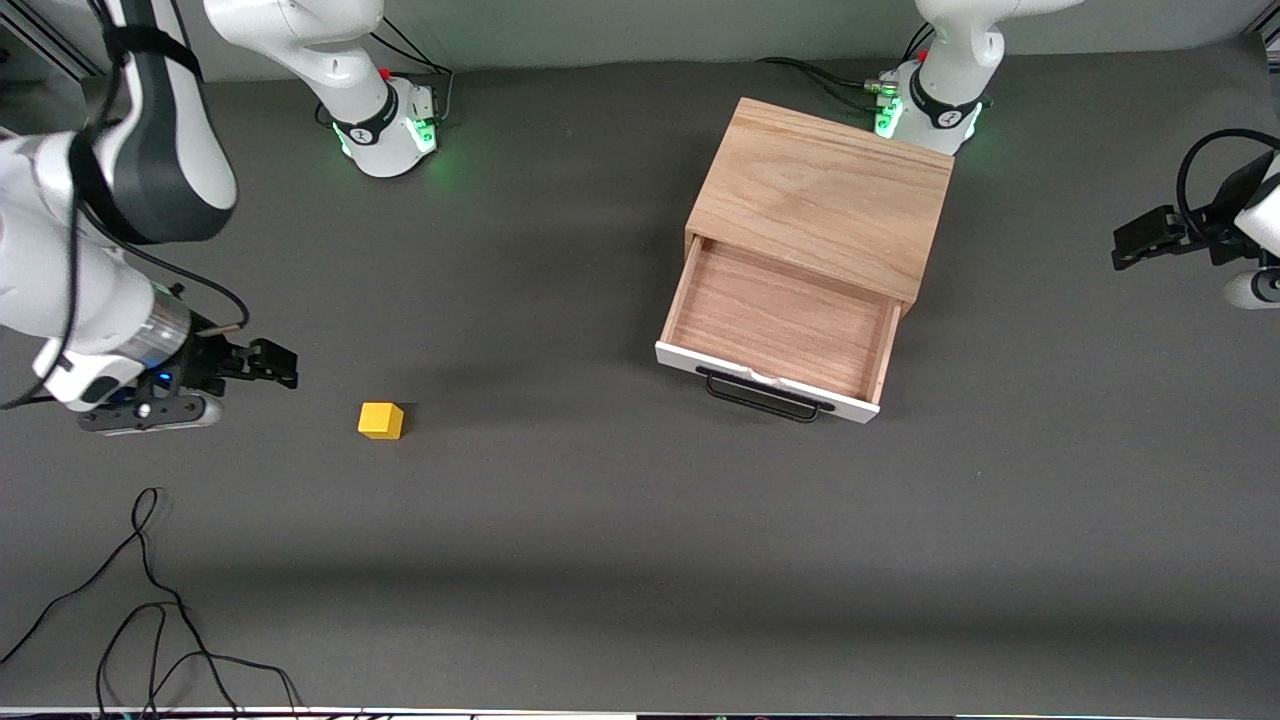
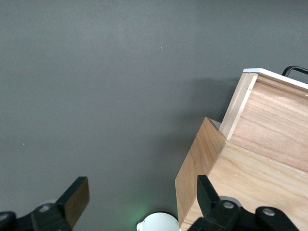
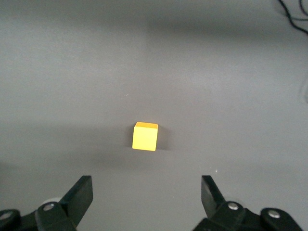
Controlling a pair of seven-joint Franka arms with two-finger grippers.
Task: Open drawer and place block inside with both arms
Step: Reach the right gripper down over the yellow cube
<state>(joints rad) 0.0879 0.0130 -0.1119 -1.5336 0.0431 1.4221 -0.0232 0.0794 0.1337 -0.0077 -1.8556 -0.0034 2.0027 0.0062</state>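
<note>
My right gripper grabs the yellow block by its opposite sides next, to place it inside the open drawer (image 1: 780, 320).
The yellow block (image 1: 381, 420) sits alone on the dark table, and it also shows in the right wrist view (image 3: 145, 136). My right gripper (image 1: 280, 365) is open and empty, over the table a short way from the block, toward the right arm's end; in its own wrist view the right gripper (image 3: 146, 182) has the block ahead of it. The drawer (image 1: 780, 320) of the oak box (image 1: 820, 195) is pulled out, its white front and black handle (image 1: 765, 396) toward the front camera. My left gripper (image 1: 1125, 248) waits open beside the box at the left arm's end, with its left gripper (image 2: 141, 185) empty.
Loose black cables (image 1: 150, 600) lie on the table nearer to the front camera than my right gripper. The right arm's base (image 1: 390, 125) stands at the table's edge, and the left arm's base (image 1: 930, 110) stands right by the box.
</note>
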